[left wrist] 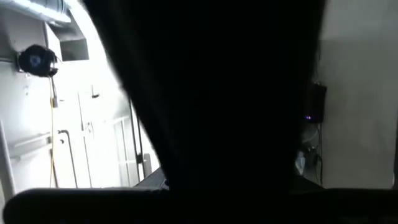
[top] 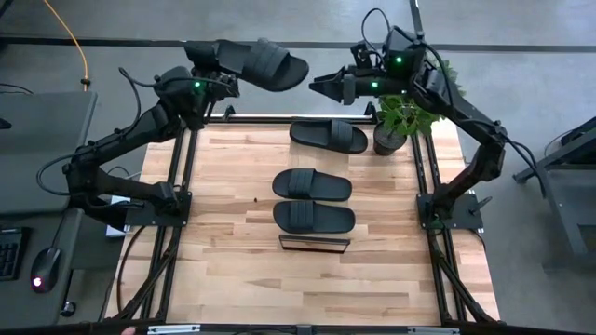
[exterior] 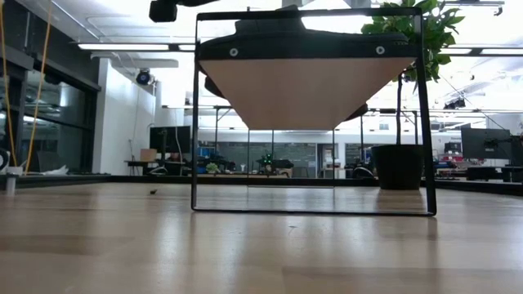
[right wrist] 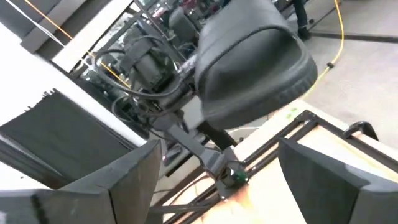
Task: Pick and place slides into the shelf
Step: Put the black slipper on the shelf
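Note:
The black slide needs to go into the shelf [top: 321, 162], so my right gripper should grab it by its toe end [top: 299, 73] next and take it over there.
My left gripper [top: 223, 63] is shut on one black slide [top: 270, 63] and holds it in the air beyond the table's far edge. The same slide [right wrist: 255, 62] shows in the right wrist view. My right gripper [top: 321, 86] [right wrist: 221, 158] is open. It hovers just right of that slide with its fingers pointing at it, touching nothing. A second slide [top: 328, 135] lies flat on the raised shelf board near its far end. Two more slides [top: 312, 184] [top: 314, 218] lie behind the shelf's dark front edge [top: 315, 244]. In the low view a slide [exterior: 286, 24] rests on the shelf board [exterior: 306, 90]. My left gripper holds the slide by the end nearest the arm [top: 237, 58]. The slide reaches out from the gripper toward the table's right. It is lifted clear, roughly level, above the far edge. The slide and the gripper body hide the fingers, and the left wrist view is blocked by black.
A potted plant [top: 396, 126] [exterior: 400, 163] stands at the table's far right corner, close under my right arm. Dark frame rails [top: 182, 186] run along the left and right sides of the table. Bare wood [top: 233, 279] lies near the front edge and on the left.

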